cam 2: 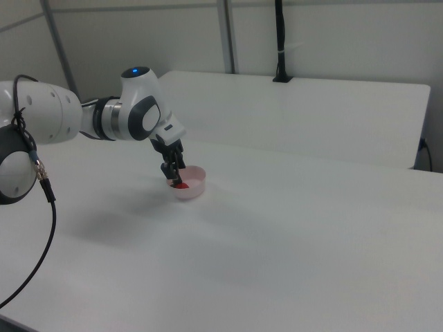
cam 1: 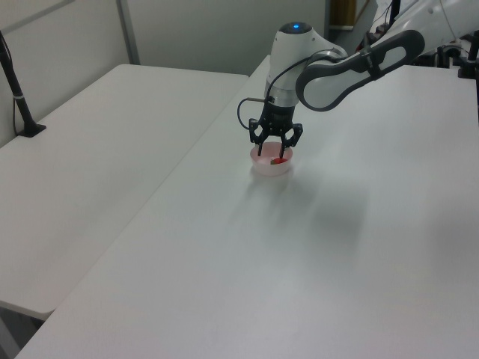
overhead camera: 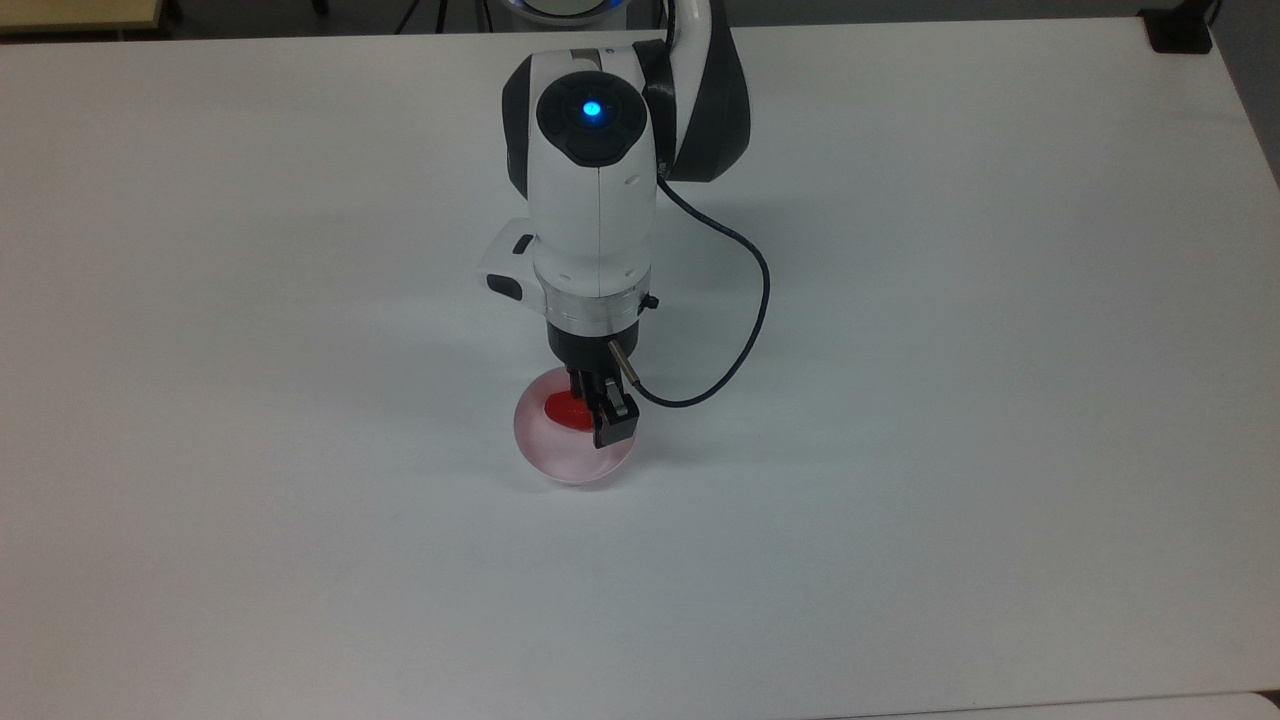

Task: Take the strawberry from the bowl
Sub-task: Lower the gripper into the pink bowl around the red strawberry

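The strawberry should come out of the pink bowl (cam 1: 269, 168) next, so my gripper should grab the strawberry by its red body (cam 1: 279, 161) and then lift it.
A pale pink bowl (overhead camera: 572, 462) stands mid-table, with the red strawberry (overhead camera: 558, 409) lying inside it. My gripper (overhead camera: 592, 412) points straight down into the bowl, open, its two fingers reaching below the rim on either side of the strawberry. In the left view the gripper (cam 1: 271, 154) straddles the strawberry (cam 1: 278, 160) inside the bowl (cam 1: 269, 168), and the fingers stand clearly apart. The right view has the gripper (cam 2: 176, 178) over the strawberry (cam 2: 180, 185) in the bowl (cam 2: 194, 188). Part of the strawberry is hidden by the hand in the top view.
The bowl rests on a wide white table (overhead camera: 950, 400). A black cable (overhead camera: 745, 330) loops from the wrist to the top view's right. A second white table (cam 1: 90, 149) adjoins on the left view's left, with a black post (cam 1: 19, 97) on it.
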`<action>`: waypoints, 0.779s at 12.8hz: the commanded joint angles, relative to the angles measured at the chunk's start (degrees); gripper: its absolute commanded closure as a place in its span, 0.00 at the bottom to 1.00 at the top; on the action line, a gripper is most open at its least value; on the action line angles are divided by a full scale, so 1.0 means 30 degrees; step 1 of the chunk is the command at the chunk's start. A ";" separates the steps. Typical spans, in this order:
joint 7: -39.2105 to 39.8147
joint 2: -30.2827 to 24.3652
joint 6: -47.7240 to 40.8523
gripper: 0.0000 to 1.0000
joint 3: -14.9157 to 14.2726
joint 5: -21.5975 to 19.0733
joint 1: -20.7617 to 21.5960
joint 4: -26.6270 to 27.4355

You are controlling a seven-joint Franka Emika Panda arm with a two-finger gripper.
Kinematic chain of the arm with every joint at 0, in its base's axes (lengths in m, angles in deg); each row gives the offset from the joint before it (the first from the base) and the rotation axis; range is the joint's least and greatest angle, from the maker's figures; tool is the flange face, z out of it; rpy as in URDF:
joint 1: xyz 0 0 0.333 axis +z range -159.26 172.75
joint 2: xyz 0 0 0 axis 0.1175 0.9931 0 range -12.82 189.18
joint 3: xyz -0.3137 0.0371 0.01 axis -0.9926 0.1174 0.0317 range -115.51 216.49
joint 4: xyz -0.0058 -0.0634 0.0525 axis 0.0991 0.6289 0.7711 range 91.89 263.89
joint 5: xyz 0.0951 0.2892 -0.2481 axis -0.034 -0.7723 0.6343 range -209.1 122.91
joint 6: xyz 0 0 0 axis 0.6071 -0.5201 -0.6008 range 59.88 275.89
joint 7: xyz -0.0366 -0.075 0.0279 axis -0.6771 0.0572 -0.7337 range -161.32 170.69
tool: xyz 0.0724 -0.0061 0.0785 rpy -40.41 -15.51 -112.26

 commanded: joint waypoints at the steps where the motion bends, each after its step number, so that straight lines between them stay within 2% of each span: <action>1: -0.0386 0.0097 -0.0113 0.31 -0.0179 0.0351 0.0075 -0.0062; 10: -0.0473 0.0770 -0.0436 0.31 -0.0180 0.1199 0.0192 0.0173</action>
